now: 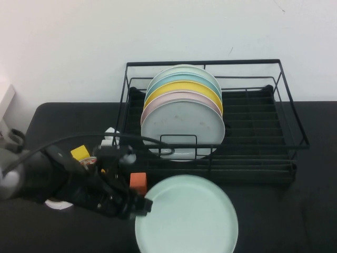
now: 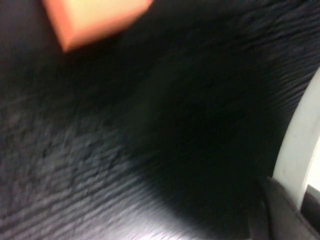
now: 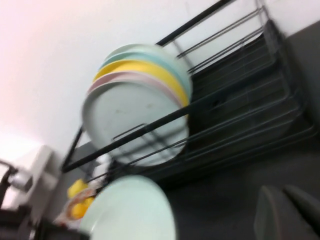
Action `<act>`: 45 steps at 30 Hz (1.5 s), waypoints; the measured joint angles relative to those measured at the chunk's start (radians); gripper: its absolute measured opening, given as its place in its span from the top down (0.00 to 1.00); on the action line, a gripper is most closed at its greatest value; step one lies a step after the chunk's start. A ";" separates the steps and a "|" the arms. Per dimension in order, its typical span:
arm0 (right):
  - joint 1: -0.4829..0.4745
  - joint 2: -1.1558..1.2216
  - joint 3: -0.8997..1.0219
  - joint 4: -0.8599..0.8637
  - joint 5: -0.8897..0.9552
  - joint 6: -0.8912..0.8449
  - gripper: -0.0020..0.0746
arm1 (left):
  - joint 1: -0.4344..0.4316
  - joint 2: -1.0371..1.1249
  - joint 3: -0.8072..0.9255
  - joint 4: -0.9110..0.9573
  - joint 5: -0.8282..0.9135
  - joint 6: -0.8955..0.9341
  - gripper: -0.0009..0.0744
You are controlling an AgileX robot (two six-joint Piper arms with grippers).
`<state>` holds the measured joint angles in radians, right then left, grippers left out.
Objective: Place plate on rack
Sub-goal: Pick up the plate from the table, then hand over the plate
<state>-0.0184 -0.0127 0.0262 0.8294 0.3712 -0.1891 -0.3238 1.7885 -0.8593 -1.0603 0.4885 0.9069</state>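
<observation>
The plate's side [image 1: 187, 219] [image 3: 131, 212] is broad, so my right gripper should next grab the plate by its free rim, across from the part of the rim my left gripper already holds.
The pale mint-green plate [image 1: 187, 216] is held up on edge above the front of the black table, before the black wire rack [image 1: 210, 62]. My left gripper [image 1: 142, 206] is at the plate's left edge, shut on its rim. In the left wrist view the rim [image 2: 300, 145] runs between the dark fingers of the left gripper [image 2: 305, 200]. My right gripper [image 3: 287, 212] is out of the high view. Its own view shows its fingers together and empty above the table, facing the rack [image 3: 240, 115] and the plate [image 3: 127, 210].
Several plates [image 1: 181, 113] stand upright in the rack's left half; its right half holds nothing. An orange block [image 1: 138, 181] sits just left of the plate, also in the left wrist view [image 2: 95, 20]. A yellow item [image 1: 80, 153] and small white things [image 1: 110, 136] lie further left.
</observation>
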 joint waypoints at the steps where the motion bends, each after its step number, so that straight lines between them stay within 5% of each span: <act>1: 0.000 0.000 0.000 0.017 0.017 0.000 0.98 | 0.000 -0.023 0.000 -0.015 0.002 0.022 0.98; 5: 0.000 0.000 -0.015 0.041 0.130 -0.002 0.89 | 0.000 -0.123 0.002 -0.105 0.012 0.118 0.98; 12: 0.000 0.050 -0.159 0.121 0.218 -0.145 0.38 | -0.041 -0.335 0.006 -0.315 0.039 0.341 0.98; 17: 0.000 0.251 -0.268 0.255 0.322 -0.417 0.29 | -0.168 -0.444 0.008 -0.341 -0.022 0.382 0.98; 24: 0.000 0.567 -0.465 0.399 0.405 -0.783 0.28 | -0.383 -0.510 0.011 -0.351 -0.212 0.396 0.98; 31: 0.000 0.850 -0.565 0.407 0.474 -0.932 0.29 | -0.477 -0.541 0.011 -0.373 -0.277 0.398 0.98; 35: 0.000 0.944 -0.567 0.414 0.540 -1.001 0.48 | -0.471 -0.579 0.011 -0.385 -0.308 0.398 0.98; 38: 0.004 0.966 -0.567 0.462 0.565 -1.071 0.76 | -0.450 -0.598 0.011 -0.388 -0.329 0.400 0.98; 42: 0.006 0.968 -0.597 0.502 0.571 -1.175 0.78 | -0.449 -0.611 0.011 -0.400 -0.341 0.402 0.94; 45: 0.006 0.968 -0.650 0.500 0.569 -1.213 0.79 | -0.447 -0.618 0.011 -0.402 -0.333 0.400 0.78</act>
<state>-0.0128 0.9557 -0.6235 1.3292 0.9405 -1.4017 -0.7708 1.1701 -0.8487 -1.4623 0.1554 1.3072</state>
